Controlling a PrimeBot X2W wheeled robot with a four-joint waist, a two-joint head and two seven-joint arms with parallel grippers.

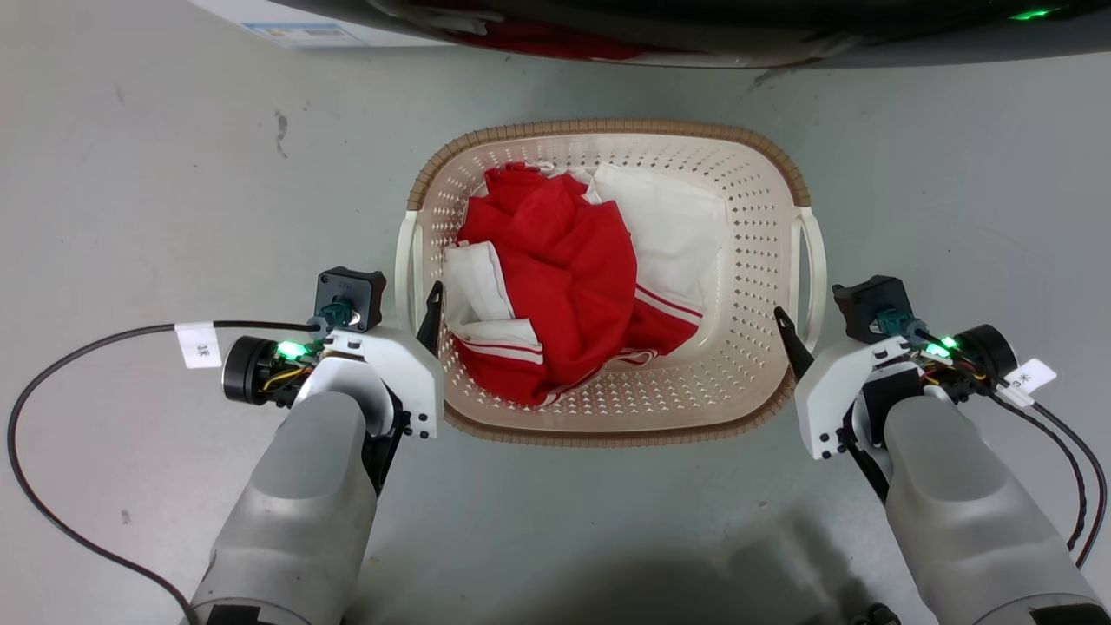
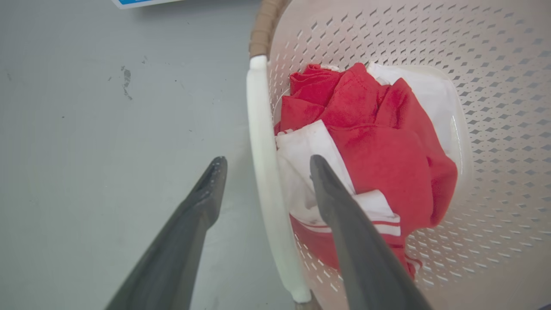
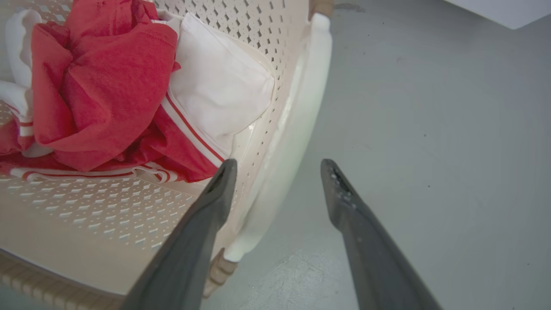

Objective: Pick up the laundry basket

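Next, my right gripper takes hold of the laundry basket by its white loop handle [image 1: 812,260] [image 3: 301,107] to pick it up.
The laundry basket [image 1: 608,128], cream and perforated with a brown woven rim, stands on the grey floor straight ahead, holding red and white clothes [image 1: 564,278]. My left gripper [image 1: 417,308] is open and straddles the basket's left white loop handle [image 2: 262,150], one finger inside the basket and one outside. In the left wrist view, the left gripper [image 2: 267,165] has that handle running between its fingers. My right gripper [image 1: 811,325] is open too, astride the right handle [image 3: 301,107]. In the right wrist view, the right gripper [image 3: 279,168] has its left finger over the basket wall.
A dark curved machine front [image 1: 694,35] with red cloth showing in it spans the top edge, just beyond the basket. The white body of the washing machine, with a blue label [image 1: 304,30], shows at the top left. Black cables [image 1: 52,521] trail over the floor beside both arms.
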